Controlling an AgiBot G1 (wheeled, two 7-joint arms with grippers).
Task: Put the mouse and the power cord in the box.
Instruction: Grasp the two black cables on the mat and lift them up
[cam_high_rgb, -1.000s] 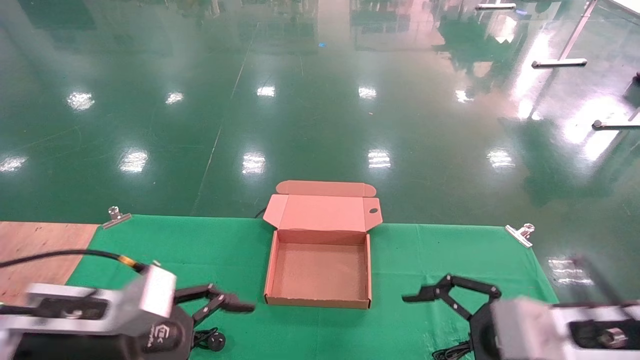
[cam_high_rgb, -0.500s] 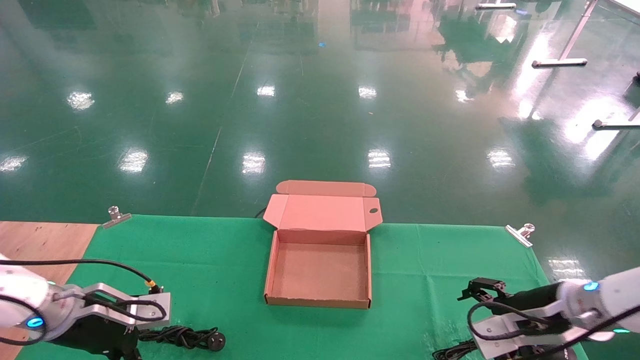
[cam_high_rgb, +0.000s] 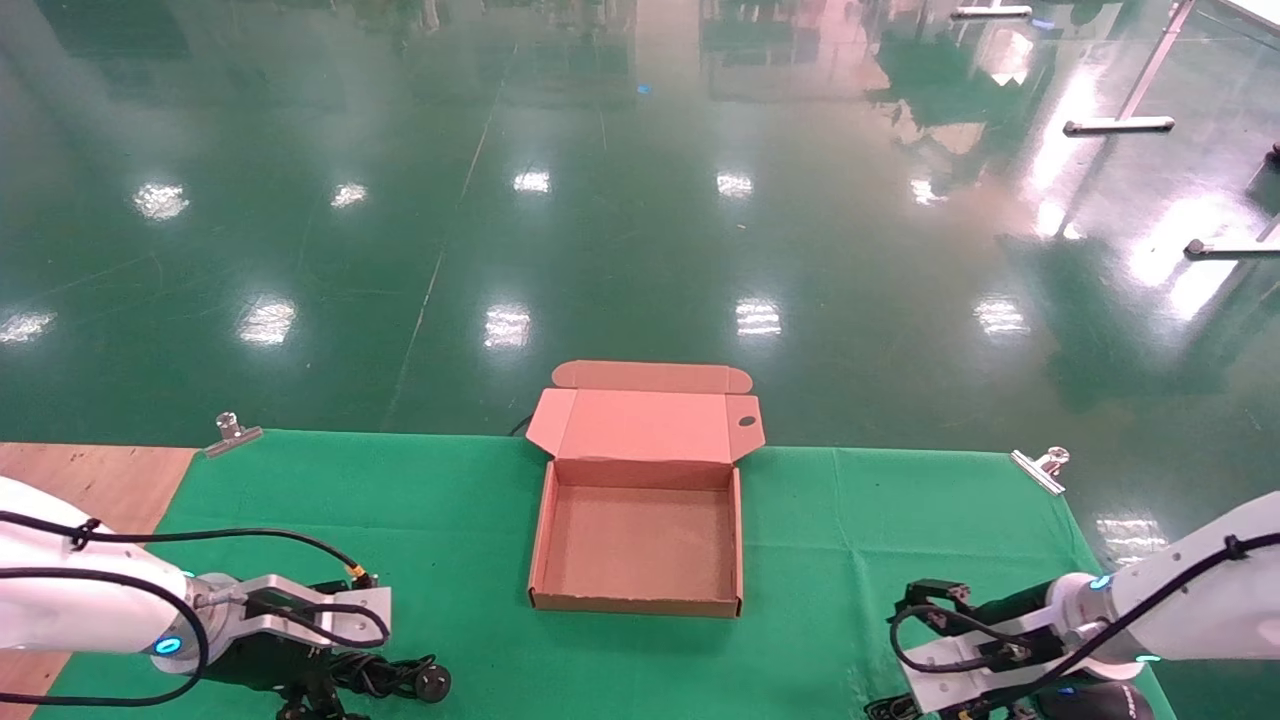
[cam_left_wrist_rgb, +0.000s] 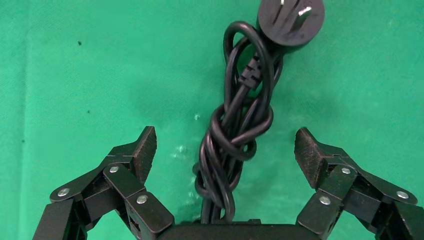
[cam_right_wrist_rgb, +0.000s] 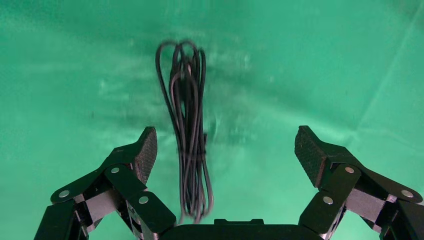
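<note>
The robot's right gripper will grab the thin black cable bundle around its middle (cam_right_wrist_rgb: 189, 132) next, since the bundle stretches out long and has loose loops at both ends.
The open brown box (cam_high_rgb: 640, 602) stands mid-table with its lid folded back. The power cord (cam_left_wrist_rgb: 235, 135) lies as a twisted black bundle on the green cloth, its round plug (cam_left_wrist_rgb: 290, 19) at the far end. My left gripper (cam_left_wrist_rgb: 225, 150) hangs open over it, one finger on each side of the bundle, not touching. In the head view the cord (cam_high_rgb: 400, 678) lies at the front left under that arm. My right gripper (cam_right_wrist_rgb: 225, 150) is open above the mouse's thin black cable bundle (cam_right_wrist_rgb: 187, 130), which lies nearer one finger (cam_right_wrist_rgb: 144, 149). The mouse's body is partly hidden.
Green cloth (cam_high_rgb: 840, 520) covers the table and is held by metal clips (cam_high_rgb: 232, 432) (cam_high_rgb: 1042, 466) at the far corners. Bare wood (cam_high_rgb: 80, 480) shows at the left. The thin cable's end (cam_high_rgb: 888, 708) peeks out at the front right edge.
Both arms have swung from pointing inward, toward each other, beside the box to pointing down at the cloth. The left has come over the power cord, the right over the thin cable bundle. Both stay open.
</note>
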